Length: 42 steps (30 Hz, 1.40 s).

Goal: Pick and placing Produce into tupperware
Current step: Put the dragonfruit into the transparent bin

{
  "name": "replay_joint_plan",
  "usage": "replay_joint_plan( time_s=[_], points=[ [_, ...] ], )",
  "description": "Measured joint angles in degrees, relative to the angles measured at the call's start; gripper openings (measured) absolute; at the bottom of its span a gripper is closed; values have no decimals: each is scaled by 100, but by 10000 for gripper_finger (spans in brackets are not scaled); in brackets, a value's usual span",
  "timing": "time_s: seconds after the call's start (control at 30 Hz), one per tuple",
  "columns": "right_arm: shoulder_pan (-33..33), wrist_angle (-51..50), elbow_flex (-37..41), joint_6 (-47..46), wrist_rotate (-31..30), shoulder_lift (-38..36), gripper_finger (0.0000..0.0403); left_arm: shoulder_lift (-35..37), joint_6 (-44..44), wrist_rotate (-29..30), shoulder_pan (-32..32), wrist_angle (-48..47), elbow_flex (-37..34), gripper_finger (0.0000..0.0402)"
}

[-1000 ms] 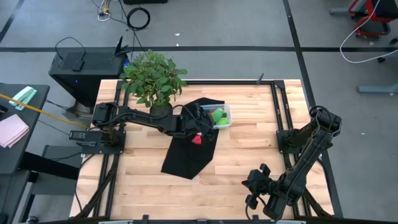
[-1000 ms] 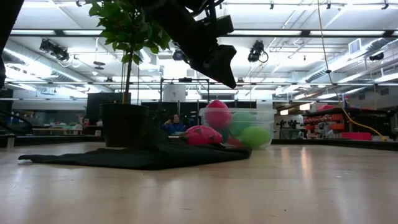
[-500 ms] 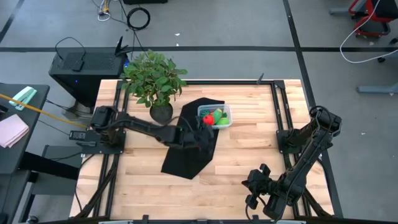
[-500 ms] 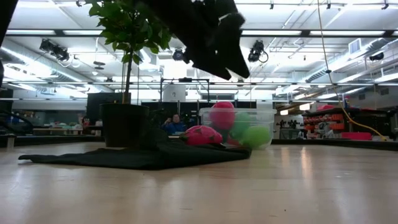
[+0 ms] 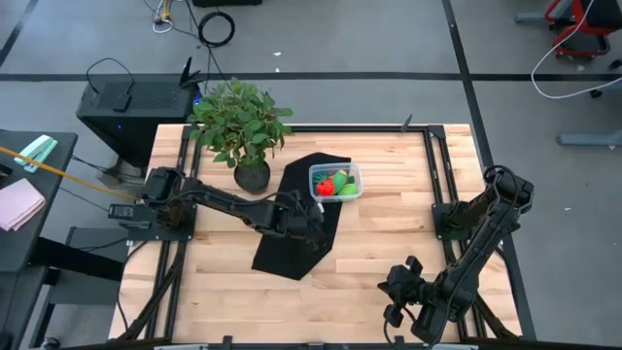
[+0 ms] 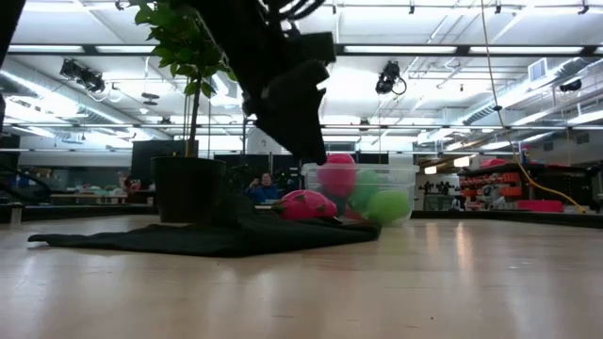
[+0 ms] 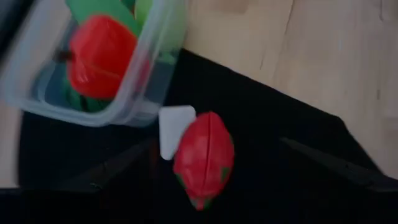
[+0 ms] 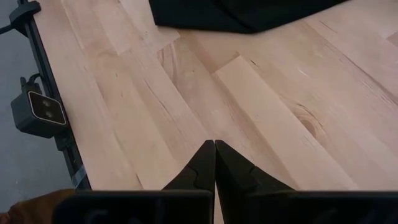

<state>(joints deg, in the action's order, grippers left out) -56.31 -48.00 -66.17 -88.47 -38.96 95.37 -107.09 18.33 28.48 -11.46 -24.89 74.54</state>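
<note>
I should next grab the red toy fruit by its rounded middle with my left gripper. Then I can place it into the clear tupperware.
My left gripper hangs open over the black cloth. In the left wrist view its fingers stand wide apart on either side of a red toy fruit, which lies on the cloth and is not touched. The red fruit also shows in the low view. The clear tupperware stands just beyond it, holding another red fruit and green pieces. My right gripper waits shut near the table's near right corner.
A potted leafy plant stands at the far left, next to the cloth. A small white piece lies beside the red fruit. Bare wood lies in front of my right gripper and right of the tupperware.
My left gripper has drawn back from above the tupperware toward the table's near edge and come down. It now hangs over the red fruit on the cloth. The tupperware and its contents are uncovered in the high view.
</note>
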Motion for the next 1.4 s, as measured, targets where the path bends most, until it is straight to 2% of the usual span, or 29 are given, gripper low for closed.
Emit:
replay_joint_plan(
  time_s=[0.13, 0.47, 1.0, 1.4],
  points=[
    [2, 83, 0, 4, -1, 0, 11, -86, 307, -475, 170, -103, -1, 341],
    [-1, 191, -2, 61, -4, -2, 11, -362, -229, -517, 295, 64, 3, 341],
    [4, 284, -2, 164, -2, -2, 11, -629, -254, -823, 461, 63, 2, 340],
    [4, 281, -2, 162, -2, -2, 11, -627, -259, -1031, 461, 86, 2, 290]
  ],
)
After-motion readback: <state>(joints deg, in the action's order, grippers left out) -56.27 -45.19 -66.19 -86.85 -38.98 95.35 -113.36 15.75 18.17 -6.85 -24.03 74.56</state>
